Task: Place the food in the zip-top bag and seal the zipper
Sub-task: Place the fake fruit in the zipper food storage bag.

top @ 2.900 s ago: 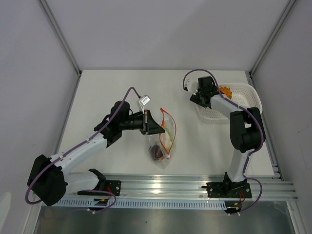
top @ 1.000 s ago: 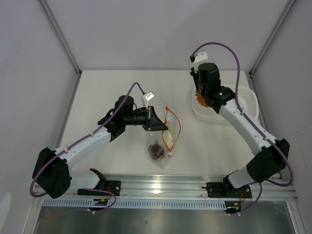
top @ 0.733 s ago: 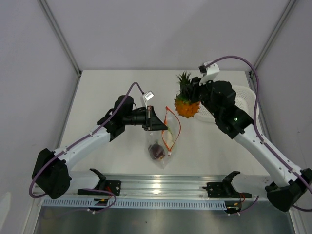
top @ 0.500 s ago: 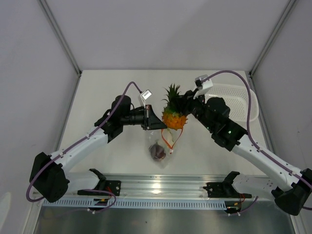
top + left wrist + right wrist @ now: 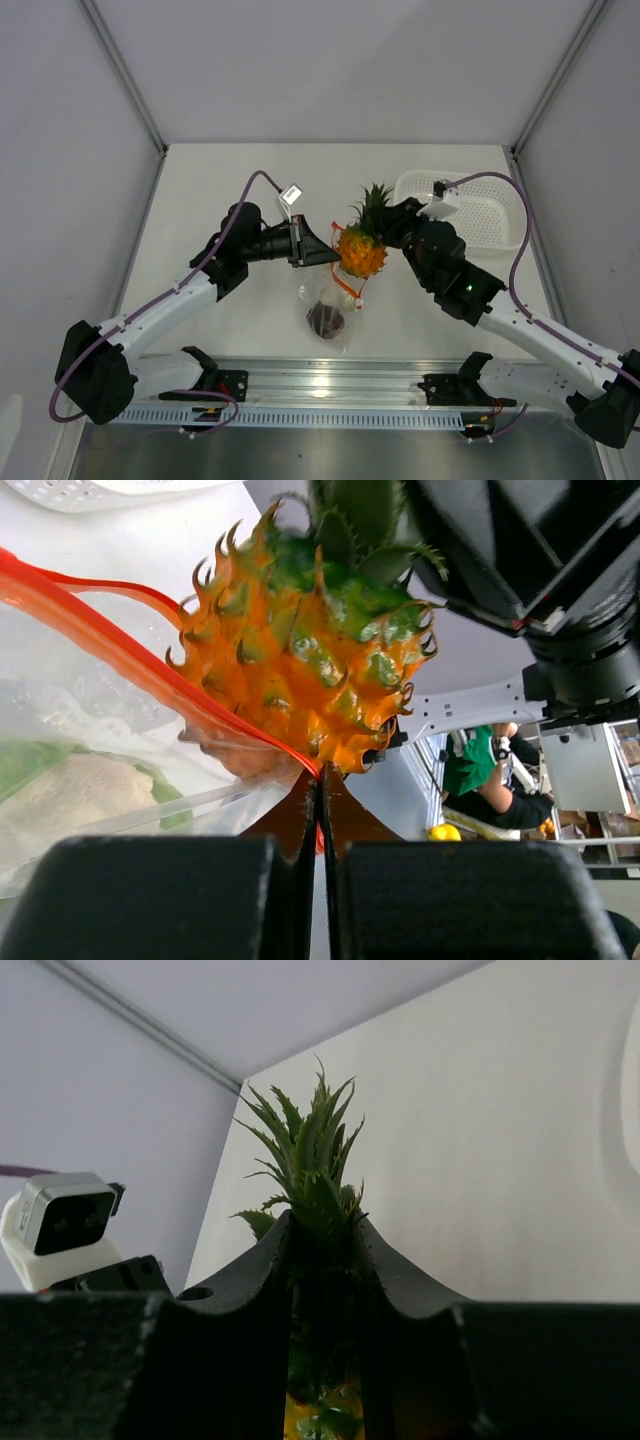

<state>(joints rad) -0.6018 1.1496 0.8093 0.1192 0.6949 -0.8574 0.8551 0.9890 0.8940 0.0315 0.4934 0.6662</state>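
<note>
My right gripper should stay closed for now, because the body of the pineapple (image 5: 361, 252) is outside the zipper and the pineapple would end short of the bag's inside. I should lower my right gripper about 9 cm and move it about 3 cm back toward my base first, then let go of the pineapple.
The orange pineapple (image 5: 361, 252) hangs at the mouth of the clear zip-top bag (image 5: 330, 312). My right gripper (image 5: 385, 226) is shut on its green crown (image 5: 312, 1165), which sticks up between the fingers. My left gripper (image 5: 326, 258) is shut on the bag's red-orange zipper (image 5: 120, 645) edge and holds that side lifted. In the left wrist view the pineapple's body (image 5: 300, 660) rests against the raised zipper strip. Inside the bag lie a dark red-purple fruit (image 5: 325, 320) and a white and pale-green vegetable piece (image 5: 75, 790).
A white perforated basket (image 5: 505, 198) stands at the back right with nothing showing in it. Grey walls enclose the table on three sides. A metal rail (image 5: 330, 385) with the arm bases runs along the near edge.
My right arm lifted the pineapple out of the basket and carried it left and nearer, to the bag's mouth. My left gripper kept its hold on the bag's edge.
</note>
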